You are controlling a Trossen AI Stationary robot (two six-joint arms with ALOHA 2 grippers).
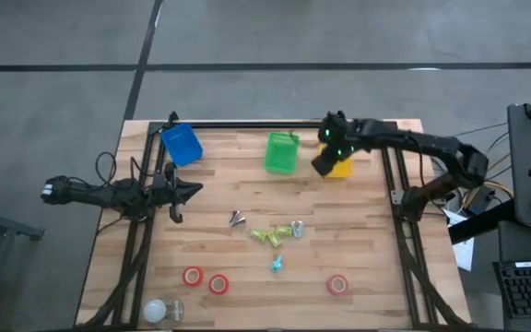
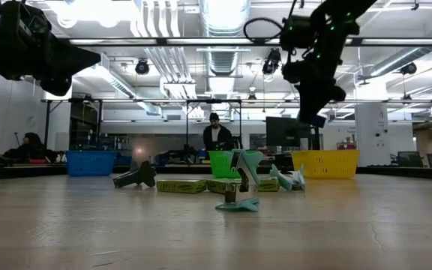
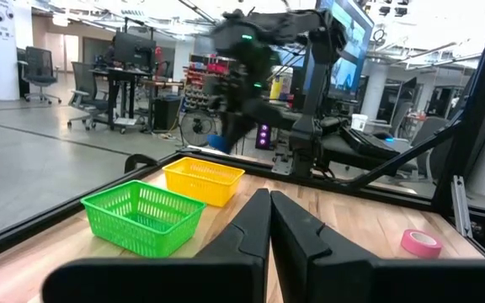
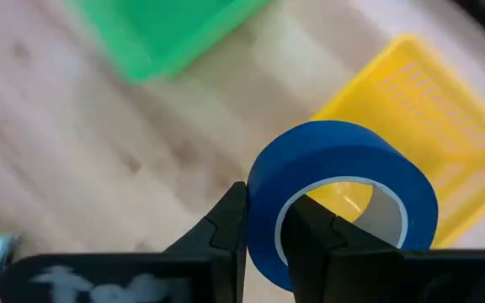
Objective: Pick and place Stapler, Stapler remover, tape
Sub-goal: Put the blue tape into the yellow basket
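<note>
The blue tape roll is partly outside the yellow basket's rim [image 1: 339, 175], so I should keep it in my right gripper, move it about 9 cm across, farther over the basket, and lower it about 9 cm before letting go.
My right gripper [image 4: 266, 200] is shut on a dark blue tape roll [image 4: 343, 198] and hangs in the air by the yellow basket [image 1: 341, 167] at the table's far side; it also shows high up in the low view [image 2: 313, 101]. Three red tape rolls [image 1: 193, 276] [image 1: 218, 284] [image 1: 337, 284] lie flat near the near edge. Yellow-green small boxes [image 1: 266, 237], a dark stapler remover [image 1: 237, 219] and a teal piece [image 1: 276, 265] lie mid-table. My left gripper [image 1: 192, 190] waits shut over the table's left side. My right gripper holds the blue tape roll by its ring wall [image 4: 261, 225]. One finger [image 4: 310, 236] is inside the hollow centre and the other finger [image 4: 226, 227] is on the outer face. The roll is lifted clear, above the table and the yellow basket's edge [image 4: 411, 93].
A green basket [image 1: 281, 152] stands beside the yellow one, and a blue basket [image 1: 182, 145] sits at the far left corner. A white roundish object [image 1: 158, 310] lies at the near left corner. Bare wood lies on the right side [image 1: 367, 231]. People show in the room beyond.
</note>
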